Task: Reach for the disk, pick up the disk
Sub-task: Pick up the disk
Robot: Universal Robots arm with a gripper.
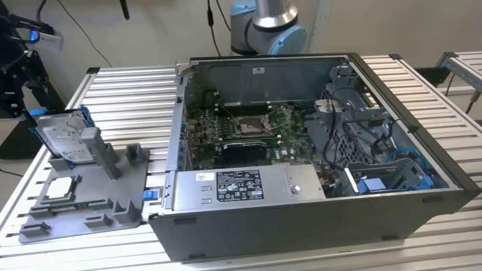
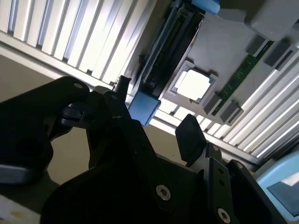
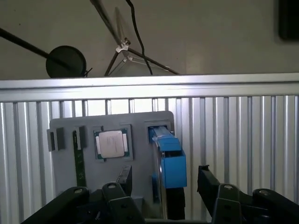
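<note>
My gripper grabs the disk by its raised blue bracket end [image 3: 174, 171] next, since the sides of the tray's slot close in around the disk's lower end.
The disk [image 1: 62, 137] is a silver-grey drive with a white label in a bright blue bracket. It stands tilted in a slot at the back of the grey holder tray [image 1: 83, 206], at the exterior view's left. In both wrist views the disk [image 3: 170, 163] [image 2: 163, 51] is seen edge-on, its blue bracket end toward the camera. My gripper [image 3: 164, 173] [image 2: 155, 102] is open. Its two black fingers [image 3: 204, 175] are spread to either side of the disk's line and touch nothing. Nothing is between them.
A small square silver chip [image 1: 60, 189] [image 3: 111, 143] lies in the tray beside the disk, and a green memory strip [image 3: 79, 163] sits further along. An open computer case [image 1: 316, 152] stands close on the exterior view's right. Black tripod gear [image 1: 15, 68] stands past the slatted table's left rail.
</note>
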